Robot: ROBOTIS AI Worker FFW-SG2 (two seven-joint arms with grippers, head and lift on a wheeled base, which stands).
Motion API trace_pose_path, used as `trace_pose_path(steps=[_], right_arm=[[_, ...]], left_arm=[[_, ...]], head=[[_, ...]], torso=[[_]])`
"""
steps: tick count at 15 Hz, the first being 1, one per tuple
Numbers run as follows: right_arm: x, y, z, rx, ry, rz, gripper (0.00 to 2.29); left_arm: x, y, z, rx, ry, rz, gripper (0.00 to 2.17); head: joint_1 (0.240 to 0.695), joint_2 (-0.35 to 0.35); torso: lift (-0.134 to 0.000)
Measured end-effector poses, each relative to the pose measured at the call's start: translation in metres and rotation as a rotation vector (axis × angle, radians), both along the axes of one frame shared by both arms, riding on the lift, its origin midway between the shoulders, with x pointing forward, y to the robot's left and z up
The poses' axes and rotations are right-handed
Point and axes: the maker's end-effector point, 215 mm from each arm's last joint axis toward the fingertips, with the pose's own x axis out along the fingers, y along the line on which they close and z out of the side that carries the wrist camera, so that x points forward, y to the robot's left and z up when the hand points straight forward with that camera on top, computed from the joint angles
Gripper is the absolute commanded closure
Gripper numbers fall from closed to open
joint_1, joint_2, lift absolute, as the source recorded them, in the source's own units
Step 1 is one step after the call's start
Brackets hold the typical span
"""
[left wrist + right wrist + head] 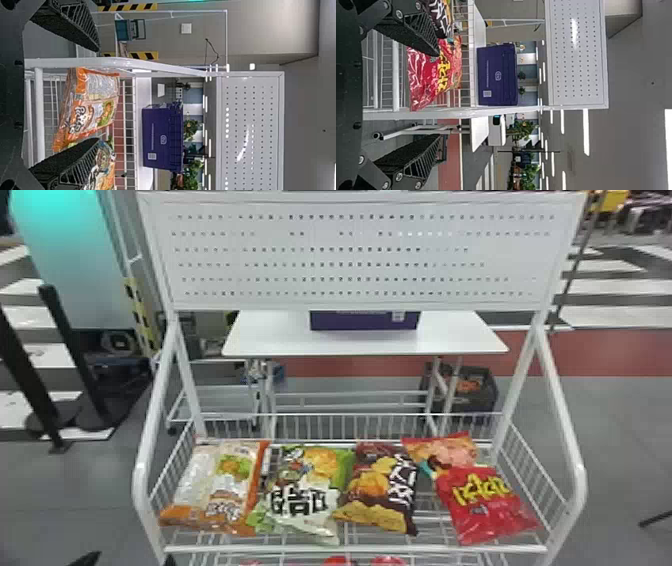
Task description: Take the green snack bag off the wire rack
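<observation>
The green snack bag has to come off the wire rack, so my left gripper needs to grab it by its white lettered part (pixel 302 502) next.
The green snack bag (pixel 303 495) lies on the wire rack (pixel 350 549), second from the left in the row. My left gripper (pixel 127 561) shows its tips at the head view's bottom edge, left of that bag and in front of the rack. Seen from its wrist, the left gripper (pixel 98 95) stands open and holds nothing; one finger partly covers the green bag (pixel 105 160). In the right wrist view my right gripper (pixel 440 95) is open too, in front of the rack's right side, with nothing held between its fingers.
An orange and white bag (pixel 215 485) lies left of the green one, a brown bag (pixel 382 490) close on its right. Farther right are a red bag (pixel 482 505) and a pinkish bag (pixel 445 450). White side rails (pixel 560 405) and a pegboard (pixel 350 255) frame the rack.
</observation>
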Motion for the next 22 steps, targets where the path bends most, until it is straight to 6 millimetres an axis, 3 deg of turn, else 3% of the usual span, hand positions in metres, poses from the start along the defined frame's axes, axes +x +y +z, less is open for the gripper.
trace_pose_path(steps=[3, 8, 12, 14, 17, 22], right_arm=[[0.0, 0.0, 0.0, 0.001, 0.0, -0.001, 0.17], [0.001, 0.005, -0.001, 0.008, 0.0, 0.003, 0.17], [0.001, 0.01, -0.003, 0.007, 0.001, 0.011, 0.17], [0.001, 0.011, -0.003, 0.006, 0.002, 0.013, 0.17], [0.0, 0.012, -0.004, 0.004, 0.004, 0.015, 0.17], [-0.001, 0.019, -0.007, 0.001, 0.011, 0.025, 0.17]], left_arm=[[0.0, -0.007, -0.001, -0.009, -0.001, -0.011, 0.08], [0.019, -0.068, -0.01, -0.065, -0.002, -0.092, 0.08], [0.055, -0.134, -0.033, -0.04, 0.057, -0.165, 0.08], [0.077, -0.156, -0.046, -0.012, 0.103, -0.186, 0.08], [0.112, -0.174, -0.055, 0.017, 0.143, -0.2, 0.08], [0.157, -0.188, -0.076, 0.051, 0.205, -0.201, 0.08]], head=[[0.499, 0.0], [0.499, 0.0], [0.499, 0.0], [0.499, 0.0], [0.499, 0.0], [0.499, 0.0]], torso=[[0.0], [0.0], [0.0], [0.0], [0.0], [0.0]])
